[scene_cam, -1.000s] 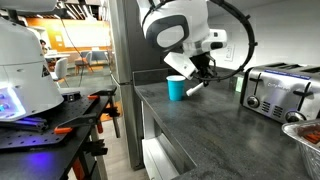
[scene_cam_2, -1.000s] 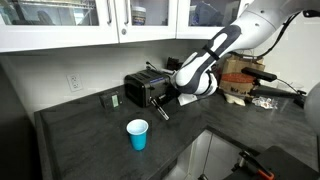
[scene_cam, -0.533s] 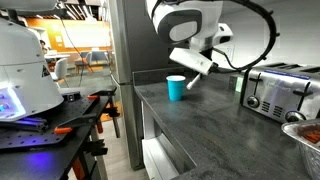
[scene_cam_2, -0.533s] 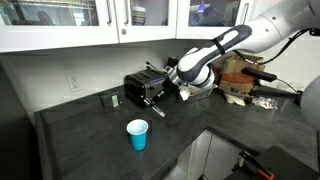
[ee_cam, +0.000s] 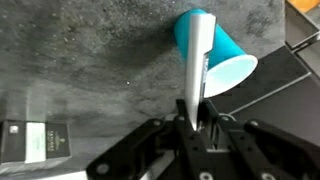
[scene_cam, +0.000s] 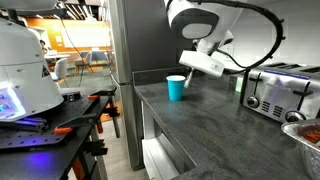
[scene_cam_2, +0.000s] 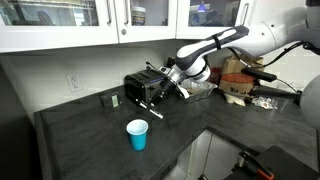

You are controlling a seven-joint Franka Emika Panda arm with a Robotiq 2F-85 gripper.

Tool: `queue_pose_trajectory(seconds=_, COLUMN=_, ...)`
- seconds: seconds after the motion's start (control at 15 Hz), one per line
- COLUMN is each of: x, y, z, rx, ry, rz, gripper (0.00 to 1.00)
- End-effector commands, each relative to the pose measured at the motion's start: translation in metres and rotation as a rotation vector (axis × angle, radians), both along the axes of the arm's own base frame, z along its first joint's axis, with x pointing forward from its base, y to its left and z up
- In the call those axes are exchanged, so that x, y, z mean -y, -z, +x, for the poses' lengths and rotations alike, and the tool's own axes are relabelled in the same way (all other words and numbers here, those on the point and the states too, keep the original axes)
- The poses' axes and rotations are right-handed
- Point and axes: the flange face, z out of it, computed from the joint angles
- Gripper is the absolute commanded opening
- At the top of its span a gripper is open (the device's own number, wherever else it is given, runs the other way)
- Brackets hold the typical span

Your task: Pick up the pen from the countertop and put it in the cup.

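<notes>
I should move the pen about 10 cm to the left and about 3 cm back toward my base to get it inside the turquoise cup before my gripper releases it, because the pen's tip is beside the cup's side, outside the cup's rim point(scene_cam: 176, 77) point(ee_cam: 232, 76).
The turquoise cup point(scene_cam: 176, 87) stands upright on the dark grey countertop point(scene_cam: 215, 135), near its edge; it also shows in an exterior view point(scene_cam_2: 138, 134) and in the wrist view point(ee_cam: 215, 50). My gripper point(ee_cam: 193, 118) is shut on the white pen point(ee_cam: 197, 62), which sticks out from the jaws and points toward the cup. In an exterior view the gripper point(scene_cam: 190, 70) hangs in the air just beside and above the cup. In an exterior view the pen point(scene_cam_2: 156, 113) slants down from the gripper point(scene_cam_2: 172, 88), well above the countertop point(scene_cam_2: 90, 140).
A chrome toaster point(scene_cam: 278, 90) stands on the countertop behind the arm, also in an exterior view point(scene_cam_2: 140, 88). A small dark box point(scene_cam_2: 112, 99) sits by the wall, also in the wrist view point(ee_cam: 30, 140). A foil tray point(scene_cam: 305, 135) lies at the near edge.
My gripper has risen with the pen and moved away from the countertop; the pen now hangs higher, beside and above the cup. The cup has not moved.
</notes>
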Motion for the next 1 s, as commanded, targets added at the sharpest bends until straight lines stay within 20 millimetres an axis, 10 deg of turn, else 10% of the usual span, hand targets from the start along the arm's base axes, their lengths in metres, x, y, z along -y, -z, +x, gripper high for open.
queue_pose_trajectory(seconds=0.0, x=-0.01, y=-0.011, z=0.004, rx=0.027, ry=-0.101, rz=0.047, gripper=0.05)
queue_pose_trajectory(seconds=0.93, x=-0.11, y=-0.028, z=0.002, rx=0.015, ry=-0.254, rz=-0.02, gripper=0.05)
